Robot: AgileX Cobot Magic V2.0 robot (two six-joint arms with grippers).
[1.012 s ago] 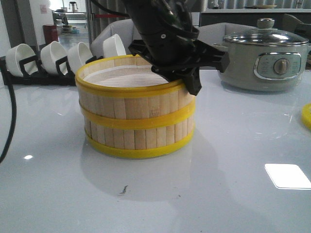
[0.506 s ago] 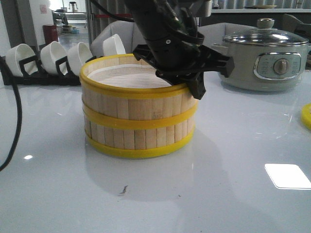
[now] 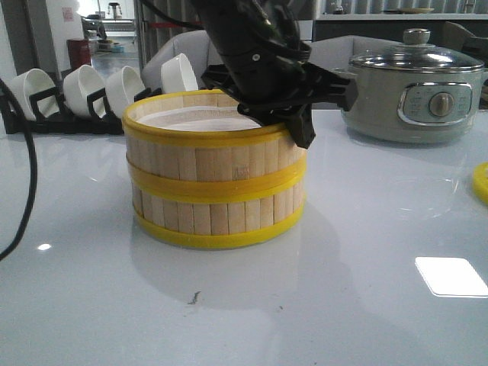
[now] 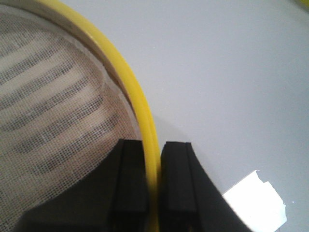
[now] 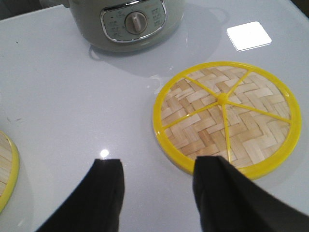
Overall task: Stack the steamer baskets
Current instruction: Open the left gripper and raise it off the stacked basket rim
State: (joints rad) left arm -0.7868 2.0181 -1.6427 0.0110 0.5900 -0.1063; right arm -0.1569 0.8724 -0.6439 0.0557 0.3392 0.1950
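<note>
The upper basket's bottom edge (image 3: pixel 221 185) sits on the lower basket (image 3: pixel 217 217) all around its yellow rim, so I should open my left gripper.
Two steamer baskets stand stacked in the middle of the table, the upper basket (image 3: pixel 206 156) resting on the lower basket (image 3: pixel 217 217), their yellow rims meeting slightly askew. My left gripper (image 3: pixel 299 128) reaches down at the stack's right side. In the left wrist view it (image 4: pixel 153 164) is shut on the upper basket's yellow rim (image 4: pixel 140 104), one finger inside over the whitish liner (image 4: pixel 53 96), one outside. The woven yellow-rimmed lid (image 5: pixel 227 121) lies flat on the table. My right gripper (image 5: pixel 159 169) hovers open beside the lid, holding nothing.
A grey-green electric pot (image 3: pixel 415 91) with a glass lid stands at the back right. White bowls in a black rack (image 3: pixel 76 95) line the back left. The lid's edge (image 3: pixel 482 183) shows at the far right. A black cable (image 3: pixel 27 183) hangs at the left.
The left gripper and the upper basket shifted slightly right and tilted half a second ago, then came back left and settled. The grip on the rim is unchanged.
</note>
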